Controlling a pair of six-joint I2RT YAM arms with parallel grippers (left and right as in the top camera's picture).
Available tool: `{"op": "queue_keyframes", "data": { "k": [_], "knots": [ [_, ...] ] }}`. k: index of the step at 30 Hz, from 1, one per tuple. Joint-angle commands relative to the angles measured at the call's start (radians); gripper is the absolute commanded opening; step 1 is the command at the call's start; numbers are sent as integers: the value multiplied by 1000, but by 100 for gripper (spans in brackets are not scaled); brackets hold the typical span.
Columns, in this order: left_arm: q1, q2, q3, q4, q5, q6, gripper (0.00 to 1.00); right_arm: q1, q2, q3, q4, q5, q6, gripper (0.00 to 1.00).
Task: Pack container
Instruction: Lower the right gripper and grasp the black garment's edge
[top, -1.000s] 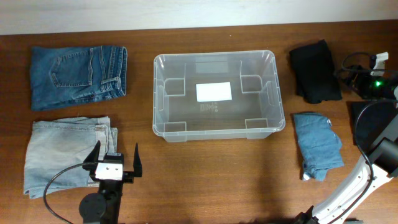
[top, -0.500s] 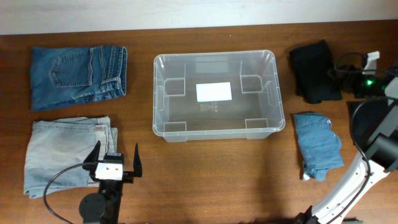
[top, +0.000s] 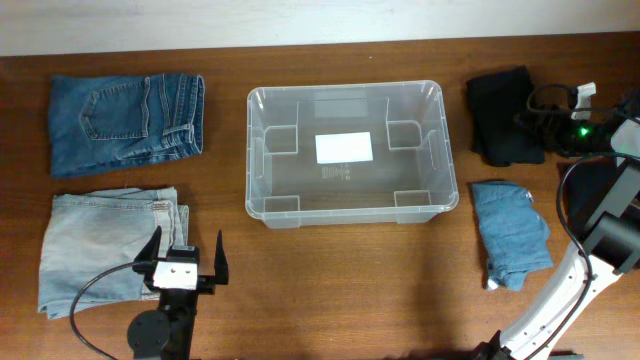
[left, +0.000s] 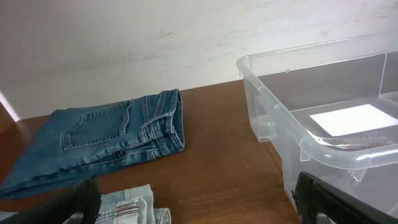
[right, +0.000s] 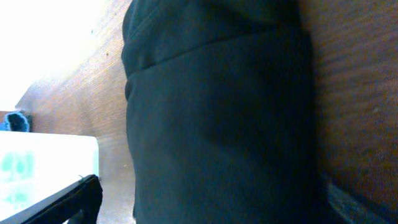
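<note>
My right gripper's fingers reach just the near edge of the black garment (top: 503, 115) (right: 222, 134), so it is too early to close on it. The gripper should lower about 3 cm first.
The clear plastic container (top: 253, 150) stands empty at the table's middle, a white label on its base; its near corner shows in the left wrist view (left: 323, 146). My left gripper (top: 187, 262) is open and empty at the front left, next to the folded light-blue jeans (top: 95, 245). Dark-blue jeans (top: 120, 120) lie at the back left. My right gripper (top: 537, 112) is open, its fingers just at the right edge of the folded black garment (top: 503, 115), which fills the right wrist view (right: 217, 124). A small folded blue garment (top: 510, 235) lies at the right.
A pale wall runs behind the table's far edge. The right arm's base and links (top: 600, 260) stand along the right edge. Cables loop near the right wrist (top: 560, 95).
My right gripper has moved left, from beside the black garment to over its right edge. The left arm has not moved.
</note>
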Motion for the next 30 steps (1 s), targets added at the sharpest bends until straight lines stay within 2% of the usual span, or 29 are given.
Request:
{"op": "queue_keyframes", "data": {
  "k": [1, 6, 13, 16, 26, 30],
  "knots": [
    [4, -7, -8, 2, -4, 13, 99, 3, 18, 7, -34, -2, 58, 98],
    [4, -7, -8, 2, -4, 13, 99, 5, 18, 7, -6, -2, 167, 98],
    [4, -7, -8, 2, -4, 13, 99, 5, 18, 7, 114, 171, 164, 98],
    [4, -7, -8, 2, -4, 13, 99, 6, 18, 7, 136, 183, 120, 98],
    [4, -7, -8, 2, -4, 13, 99, 70, 20, 7, 113, 191, 68, 98],
    [4, -7, -8, 2, -4, 13, 99, 93, 20, 7, 50, 191, 68, 98]
  ]
}}
